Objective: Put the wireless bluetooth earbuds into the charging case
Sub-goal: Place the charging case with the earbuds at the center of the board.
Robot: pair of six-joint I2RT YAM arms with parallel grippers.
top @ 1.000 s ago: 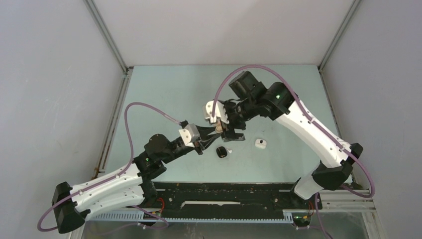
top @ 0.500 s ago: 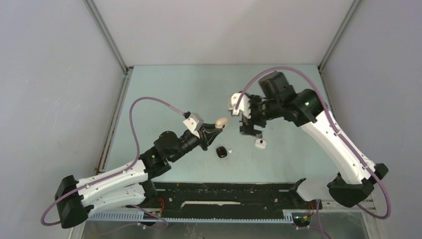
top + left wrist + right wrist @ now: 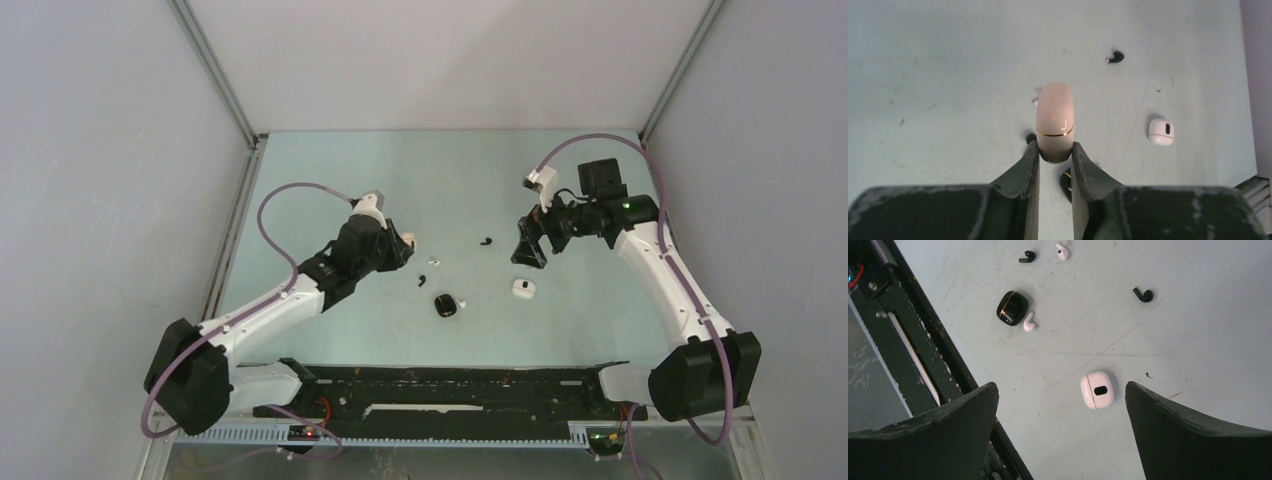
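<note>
The pale beige case hangs above the table and would drop near the earbuds if the left gripper opened now, so the left gripper needs to lower it about 9 cm first, then let go.
My left gripper is shut on a pale beige charging case with a gold seam line, held lid closed above the table at the left. A white case lies on the table below my right gripper, which hangs open and empty above it. A black case lies nearer the middle, a white earbud touching its side. Two black earbuds and another white earbud lie scattered between the arms.
The black base rail runs along the near edge of the table. Grey walls with metal corner posts close in the pale green table on three sides.
The right gripper moved away from the beige case, wide open, and swung right to above the white case. The left arm drew back left with the beige case.
</note>
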